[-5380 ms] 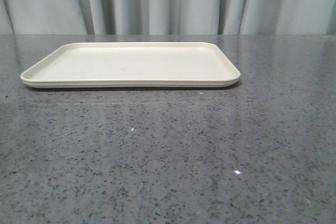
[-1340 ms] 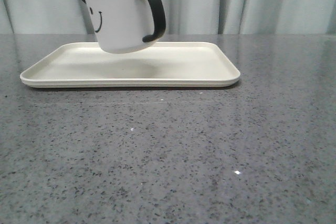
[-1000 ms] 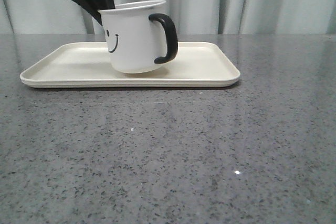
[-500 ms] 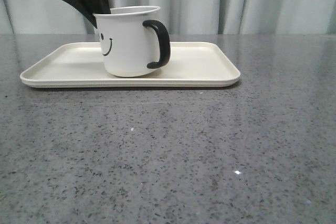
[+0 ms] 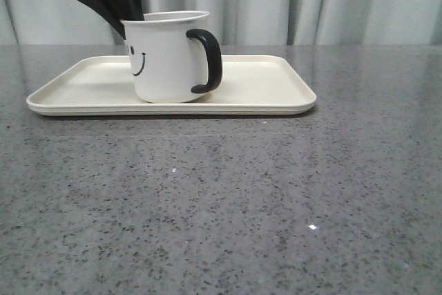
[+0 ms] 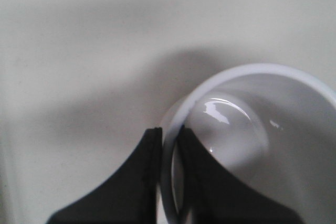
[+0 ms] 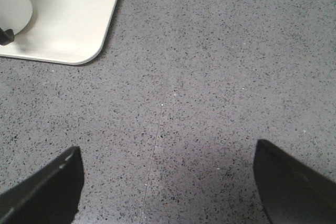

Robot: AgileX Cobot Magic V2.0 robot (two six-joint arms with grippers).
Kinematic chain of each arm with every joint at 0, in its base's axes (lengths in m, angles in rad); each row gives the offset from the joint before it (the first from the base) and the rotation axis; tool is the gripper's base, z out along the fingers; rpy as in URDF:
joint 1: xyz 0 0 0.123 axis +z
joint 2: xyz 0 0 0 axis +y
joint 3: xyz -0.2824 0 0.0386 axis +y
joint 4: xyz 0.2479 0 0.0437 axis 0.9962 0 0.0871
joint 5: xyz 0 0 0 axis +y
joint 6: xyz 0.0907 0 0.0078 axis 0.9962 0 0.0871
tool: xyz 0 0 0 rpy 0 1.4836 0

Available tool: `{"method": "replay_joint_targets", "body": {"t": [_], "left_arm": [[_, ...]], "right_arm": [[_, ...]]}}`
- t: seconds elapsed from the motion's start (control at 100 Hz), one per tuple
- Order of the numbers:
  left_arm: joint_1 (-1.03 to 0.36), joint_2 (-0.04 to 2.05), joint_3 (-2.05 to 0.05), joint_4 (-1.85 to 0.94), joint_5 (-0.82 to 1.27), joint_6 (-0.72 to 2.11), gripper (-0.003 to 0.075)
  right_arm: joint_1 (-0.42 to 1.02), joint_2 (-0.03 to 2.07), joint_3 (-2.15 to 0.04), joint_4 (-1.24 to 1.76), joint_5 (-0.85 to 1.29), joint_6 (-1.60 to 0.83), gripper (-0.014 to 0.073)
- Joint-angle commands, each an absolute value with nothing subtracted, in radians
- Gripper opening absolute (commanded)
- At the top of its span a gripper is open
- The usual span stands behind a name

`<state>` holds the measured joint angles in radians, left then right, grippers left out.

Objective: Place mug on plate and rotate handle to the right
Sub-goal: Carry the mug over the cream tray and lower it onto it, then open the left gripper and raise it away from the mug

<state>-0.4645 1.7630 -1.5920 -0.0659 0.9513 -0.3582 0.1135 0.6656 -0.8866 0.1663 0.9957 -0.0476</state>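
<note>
The base of the white mug is resting on the cream-white plate, so the mug would stay there. My left gripper should open now.
The white mug (image 5: 166, 56) with a black smiley face stands upright on the cream-white plate (image 5: 262, 88), left of its middle. Its black handle (image 5: 207, 60) points right. My left gripper (image 5: 128, 12) comes down from the upper left and is shut on the mug's back-left rim. In the left wrist view the gripper (image 6: 169, 132) has one finger outside and one inside the mug's wall (image 6: 247, 72). My right gripper (image 7: 167, 177) is open and empty over bare table, right of the plate's corner (image 7: 79, 30). A bit of the mug (image 7: 13, 3) shows there.
The grey speckled table (image 5: 228, 198) stretches wide in front of and to the right of the plate. A pale curtain (image 5: 311, 1) hangs behind the table.
The left gripper carried the mug down onto the plate. The mug went from tilted in the air to upright and resting, shifting slightly left. The handle stays on the right.
</note>
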Motion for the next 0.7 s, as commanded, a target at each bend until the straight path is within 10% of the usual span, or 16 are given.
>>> {"method": "replay_joint_targets", "body": {"t": [0.0, 0.69], "left_arm": [[-0.470, 1.718, -1.627, -0.067, 0.911, -0.369, -0.0020], [-0.472, 1.718, -1.627, -0.045, 0.917, -0.369, -0.0020]], "right_arm": [[0.104, 0.673, -0.919, 0.176, 0.939, -0.053, 0.0648], [0.104, 0.673, -0.919, 0.176, 0.939, -0.053, 0.0648]]}}
